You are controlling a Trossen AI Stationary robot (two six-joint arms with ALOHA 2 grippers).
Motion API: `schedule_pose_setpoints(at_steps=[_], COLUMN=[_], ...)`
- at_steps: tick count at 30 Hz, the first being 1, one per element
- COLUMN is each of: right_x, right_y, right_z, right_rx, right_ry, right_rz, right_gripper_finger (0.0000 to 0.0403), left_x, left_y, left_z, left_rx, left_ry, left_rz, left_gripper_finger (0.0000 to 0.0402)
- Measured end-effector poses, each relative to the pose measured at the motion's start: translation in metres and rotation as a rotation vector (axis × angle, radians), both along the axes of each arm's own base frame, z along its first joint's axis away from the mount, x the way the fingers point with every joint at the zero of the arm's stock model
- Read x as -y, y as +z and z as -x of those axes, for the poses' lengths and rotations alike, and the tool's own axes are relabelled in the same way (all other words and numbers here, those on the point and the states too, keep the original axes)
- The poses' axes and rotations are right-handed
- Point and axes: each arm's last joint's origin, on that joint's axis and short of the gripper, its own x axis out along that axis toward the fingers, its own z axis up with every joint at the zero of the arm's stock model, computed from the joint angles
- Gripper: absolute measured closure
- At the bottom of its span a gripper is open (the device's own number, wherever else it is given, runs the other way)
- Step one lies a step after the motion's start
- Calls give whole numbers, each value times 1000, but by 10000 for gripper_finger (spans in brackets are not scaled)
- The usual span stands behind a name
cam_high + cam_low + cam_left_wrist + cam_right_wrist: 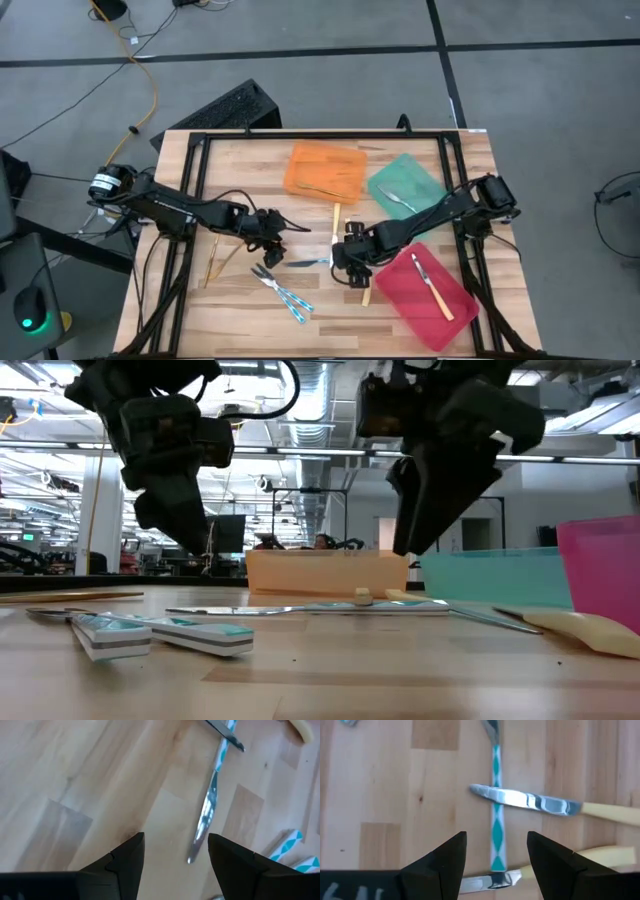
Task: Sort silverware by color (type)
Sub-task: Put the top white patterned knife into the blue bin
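I will next sort the blue-handled knife into the green tray, so I will grab it by its blue-and-white handle (496, 832) with my right gripper.
Both grippers hover open over the middle of the table. My left gripper (270, 245) (176, 850) stands just off the blade tip of a blue-handled knife (308, 263) (206, 812) lying flat. My right gripper (348, 262) (496, 851) is above the same knife's blue-and-white handle (496, 832), which a yellow-handled knife (530, 801) crosses. Two more blue-handled pieces (282, 291) lie near the front edge. Gold utensils (215, 260) lie to the left. Yellow-handled pieces (336, 214) (365, 290) rest on the wood.
Three flat trays sit on the right half: orange (345, 158) at the far middle with a slim utensil inside, green (425, 180) holding a silver-headed piece, red (400, 295) at the near right holding a yellow-handled one. A black frame (190, 150) borders the table. Bare wood lies at the far left.
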Motion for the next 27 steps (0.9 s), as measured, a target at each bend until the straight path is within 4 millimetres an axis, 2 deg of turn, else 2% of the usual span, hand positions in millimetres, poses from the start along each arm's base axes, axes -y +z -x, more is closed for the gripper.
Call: schedule_pose_setpoints(at_steps=[6,13,22,27], right_x=[13,12,14,14], right_y=[0,1,-24,-25], right_z=[-4,-6,5,4], right_rx=[0,23,6,22], right_ry=[-8,18,17,15], right_rz=[-7,-8,-12,-17], right_gripper_finger=[172,172,172,172], left_x=[5,5,5,4], left_y=[0,0,0,0], left_z=[1,1,1,1], left_rx=[7,8,8,13], left_ry=[12,42,60,79], left_rz=[-40,-38,-27,-54], left_gripper_finger=[201,201,201,201])
